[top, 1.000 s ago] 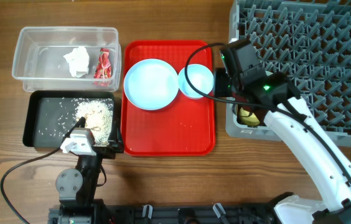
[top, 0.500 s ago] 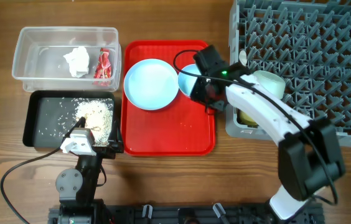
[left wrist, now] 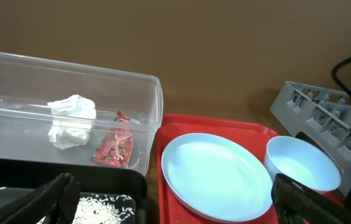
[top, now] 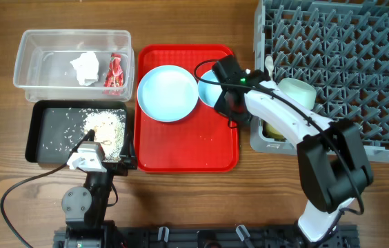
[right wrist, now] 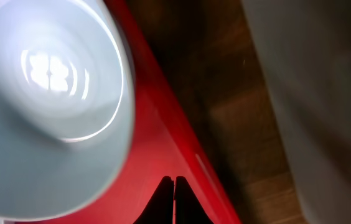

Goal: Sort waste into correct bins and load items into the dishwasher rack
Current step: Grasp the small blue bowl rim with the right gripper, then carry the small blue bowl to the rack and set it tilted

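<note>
The robot's right gripper is shut beside the small pale blue bowl [top: 210,91], so it needs to open again next and then close on the bowl's near rim.
My right gripper [top: 230,109] is shut and empty, low over the right edge of the red serving tray [right wrist: 157,168], just beside the small pale blue bowl [top: 210,91], which also shows in the right wrist view [right wrist: 45,93]. The pale blue plate [top: 167,93] lies on the tray to the bowl's left. The dishwasher rack [top: 360,62] holds the pale green bowl [top: 296,91], the yellow cup [top: 274,129] and a white utensil [top: 269,65]. The clear tub [top: 36,55] holds the tissue [top: 84,67] and red wrapper [top: 115,72]. The black tray [top: 46,134] holds rice scraps [top: 105,127]. My left gripper [left wrist: 172,202] is open and empty.
The red serving tray [top: 187,141] lies between the bins and the rack. The rack's grey corner [left wrist: 306,102] is at the far right of the left wrist view. A black cable loops over the bowl from the right arm.
My right arm has come down beside the small bowl on the red tray and is still moving. The left arm has not moved.
</note>
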